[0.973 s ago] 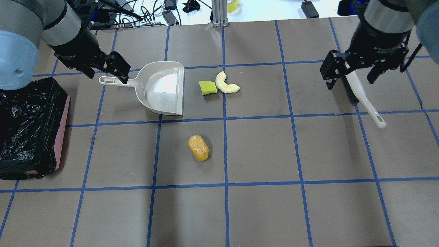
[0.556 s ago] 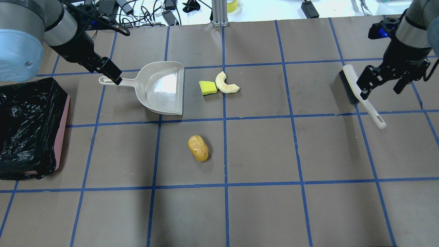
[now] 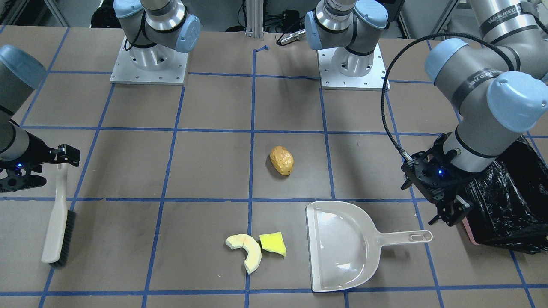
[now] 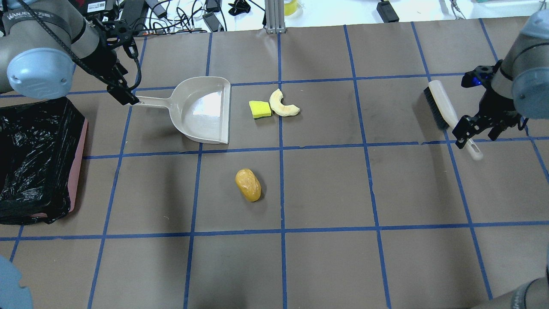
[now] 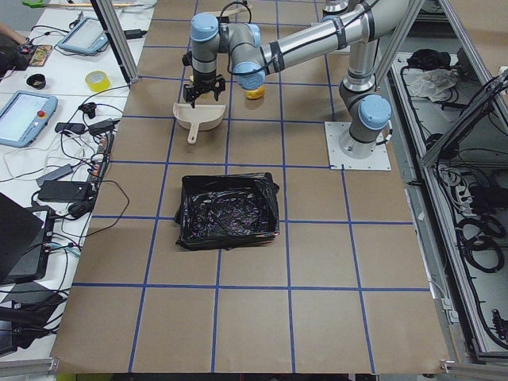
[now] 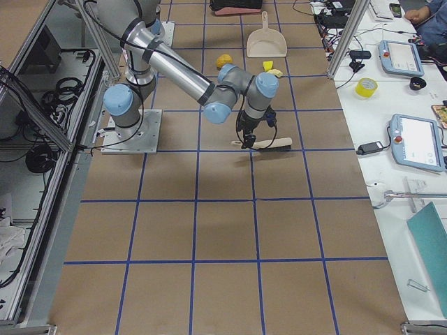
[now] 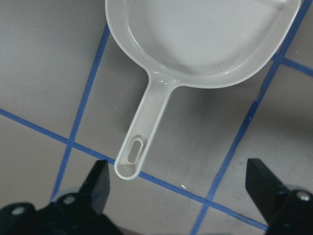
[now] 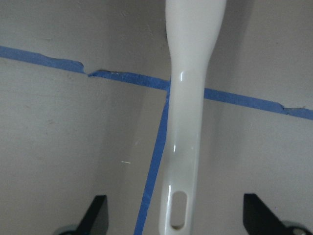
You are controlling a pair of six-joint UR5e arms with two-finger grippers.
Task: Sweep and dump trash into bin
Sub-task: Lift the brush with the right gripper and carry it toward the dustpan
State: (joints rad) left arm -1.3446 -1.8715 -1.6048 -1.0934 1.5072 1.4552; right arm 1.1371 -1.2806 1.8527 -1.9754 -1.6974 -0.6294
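Note:
The white brush should sweep the trash into the dustpan (image 3: 341,246), so my right gripper should grab it by its handle (image 3: 61,180) next.
The tan-orange lump (image 4: 248,184) lies mid-table. The cream crescent (image 4: 283,104) and yellow-green wedge (image 4: 260,109) lie side by side just right of the cream dustpan's (image 4: 201,109) open edge. The black-lined pink bin (image 4: 34,159) stands at the left edge. My left gripper (image 7: 181,196) is open, well above the end of the dustpan handle (image 7: 132,156). My right gripper (image 8: 178,220) is open, astride the handle of the white brush (image 8: 188,122), which lies flat at the right (image 4: 446,116).
Blue tape lines grid the brown table. Cables and small devices lie beyond the far edge (image 4: 171,13). An aluminium post (image 4: 274,17) stands at the far middle. Both arm bases (image 3: 150,64) sit on the robot's side.
Both grippers have come down. The left one moved back to the end of the dustpan handle. The right one moved along the brush toward its handle end. Trash, dustpan and brush have not moved.

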